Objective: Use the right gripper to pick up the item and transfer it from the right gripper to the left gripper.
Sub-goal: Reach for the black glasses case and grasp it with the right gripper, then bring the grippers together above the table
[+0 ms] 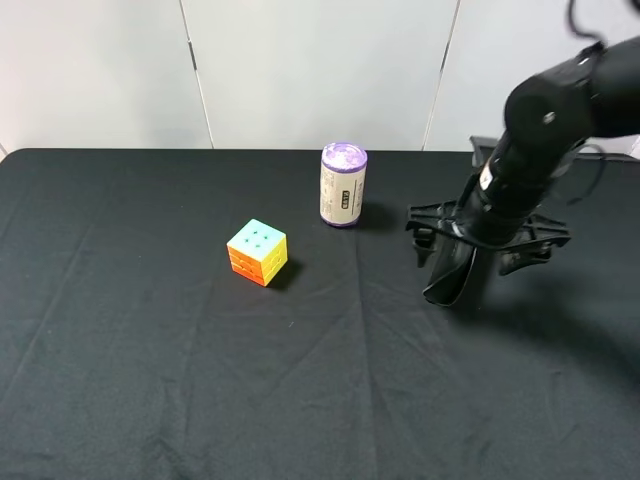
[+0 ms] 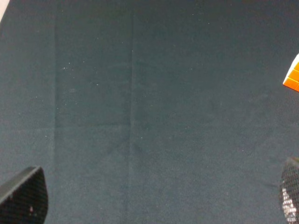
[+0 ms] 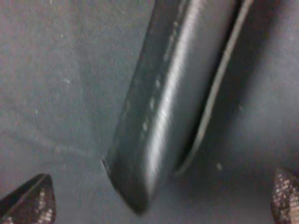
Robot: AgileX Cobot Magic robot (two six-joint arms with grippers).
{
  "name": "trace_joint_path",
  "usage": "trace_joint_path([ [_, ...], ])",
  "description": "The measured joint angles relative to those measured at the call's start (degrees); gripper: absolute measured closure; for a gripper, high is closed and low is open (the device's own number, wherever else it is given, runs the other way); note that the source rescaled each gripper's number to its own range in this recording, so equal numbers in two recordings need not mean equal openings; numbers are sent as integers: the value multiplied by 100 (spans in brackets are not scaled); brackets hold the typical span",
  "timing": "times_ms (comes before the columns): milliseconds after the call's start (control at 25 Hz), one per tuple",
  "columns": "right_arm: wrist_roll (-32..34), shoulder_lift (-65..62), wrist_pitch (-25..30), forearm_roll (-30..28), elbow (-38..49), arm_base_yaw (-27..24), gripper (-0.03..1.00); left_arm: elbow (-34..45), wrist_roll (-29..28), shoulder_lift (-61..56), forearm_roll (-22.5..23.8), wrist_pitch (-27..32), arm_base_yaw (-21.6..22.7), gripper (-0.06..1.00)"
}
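My right gripper lowers, before it closes on the black pouch's near end [image 1: 443, 291] [image 3: 136, 191] on the black cloth, since the fingers are above the pouch's near end.
The item, a long slim black pouch [image 1: 449, 277], lies on the black cloth at the right of the table. My right gripper [image 1: 468, 252] hangs just above it, jaws spread wide. In the right wrist view the pouch [image 3: 177, 93] runs lengthwise between the two fingertips [image 3: 28, 203], touching neither. My right gripper [image 3: 159, 207] is open and holds nothing. My left gripper [image 2: 156, 205] is open and empty over bare cloth; it is out of sight in the exterior high view.
A multicoloured puzzle cube [image 1: 258, 252] sits left of centre; one corner shows in the left wrist view [image 2: 292, 79]. A cream cylinder with a purple lid [image 1: 342, 184] stands behind the middle. Black cloth [image 1: 150, 380] covers the table; a white wall is behind.
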Motion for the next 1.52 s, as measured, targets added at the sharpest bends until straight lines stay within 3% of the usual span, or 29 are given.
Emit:
trace_joint_path([
  [400, 161, 852, -478, -16, 0, -266, -2, 0, 0, 0, 0, 0, 0, -4],
  [480, 163, 857, -543, -16, 0, -266, 18, 0, 0, 0, 0, 0, 0, -4],
  [640, 163, 857, -554, 2, 0, -266, 87, 0, 0, 0, 0, 0, 0, -4],
  [680, 149, 850, -549, 13, -21, -266, 97, 0, 0, 0, 0, 0, 0, -4],
  [840, 116, 845, -476, 84, -56, -266, 96, 0, 0, 0, 0, 0, 0, -4],
  [1000, -305, 810, 94, 191, -425, -266, 96, 0, 0, 0, 0, 0, 0, -4],
  [1280, -1767, 340, 1505, 476, -1578, -266, 96, 0, 0, 0, 0, 0, 0, -4],
  [1520, -2860, -27, 2501, 568, -1988, -266, 96, 0, 0, 0, 0, 0, 0, -4],
])
